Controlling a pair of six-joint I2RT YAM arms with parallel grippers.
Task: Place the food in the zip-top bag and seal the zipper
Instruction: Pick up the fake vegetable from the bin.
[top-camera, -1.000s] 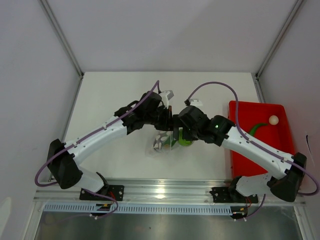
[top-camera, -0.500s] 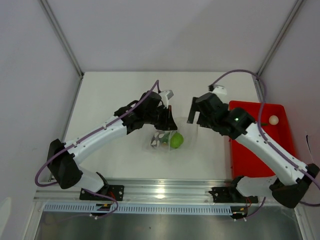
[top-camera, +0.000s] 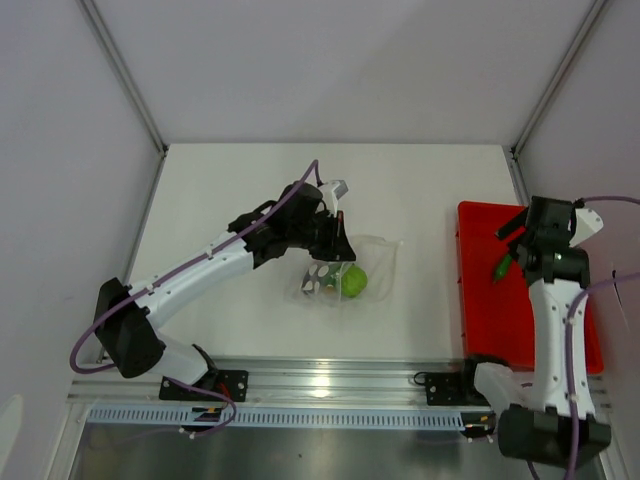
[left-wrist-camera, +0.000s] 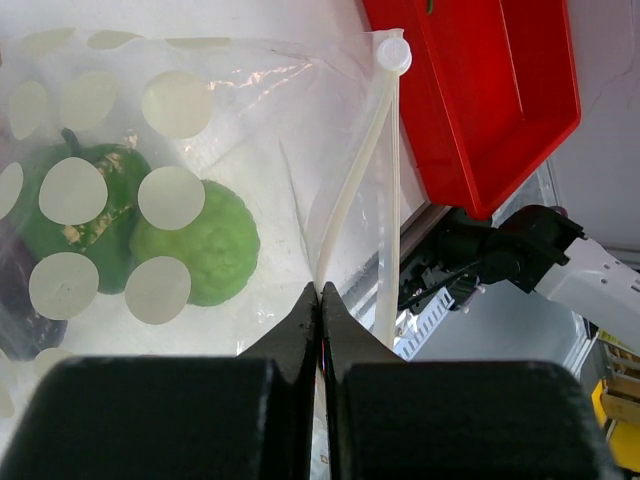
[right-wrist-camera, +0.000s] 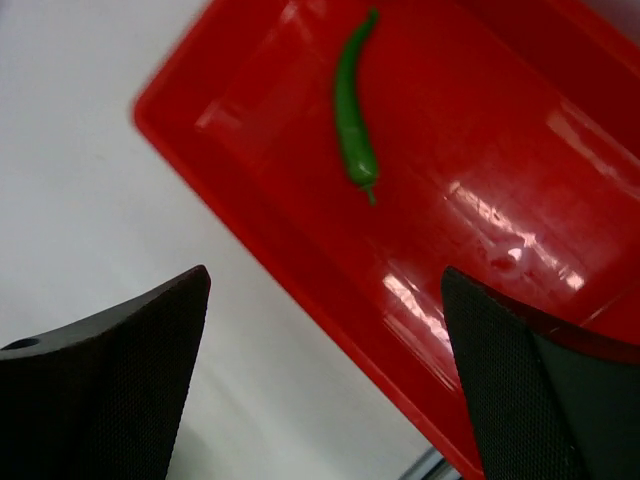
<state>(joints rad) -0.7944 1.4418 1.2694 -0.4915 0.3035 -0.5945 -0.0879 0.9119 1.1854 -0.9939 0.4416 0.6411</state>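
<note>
The green long piece has a thicker end and a narrower one. My right gripper needs to grab it across its thicker blunt end (top-camera: 499, 273) next, so the narrower can enter the zip-top bag (top-camera: 365, 262).
The zip-top bag (top-camera: 365, 262) lies mid-table, clear with white dots (left-wrist-camera: 250, 130). My left gripper (top-camera: 335, 238) is shut on its mouth edge (left-wrist-camera: 320, 292), where the zipper strip (left-wrist-camera: 362, 185) runs. Inside lie the bright green round piece (top-camera: 352, 281) (left-wrist-camera: 205, 245), a darker green piece (left-wrist-camera: 100, 190) and a purple piece (left-wrist-camera: 15, 305). My right gripper (top-camera: 522, 240) is open and empty above the red tray's left edge (right-wrist-camera: 325, 280). A green long piece (right-wrist-camera: 352, 115) lies in the tray, partly showing in the top view (top-camera: 497, 268). The whitish ball is hidden.
The red tray (top-camera: 480, 300) sits at the right edge of the table; it also shows in the left wrist view (left-wrist-camera: 500, 110) and the right wrist view (right-wrist-camera: 480, 170). The aluminium rail (top-camera: 330, 375) runs along the near edge.
My right arm pulled out of the bag's mouth and swung right over the red tray, leaving the bright green round piece in the bag. My left gripper has kept its hold.
</note>
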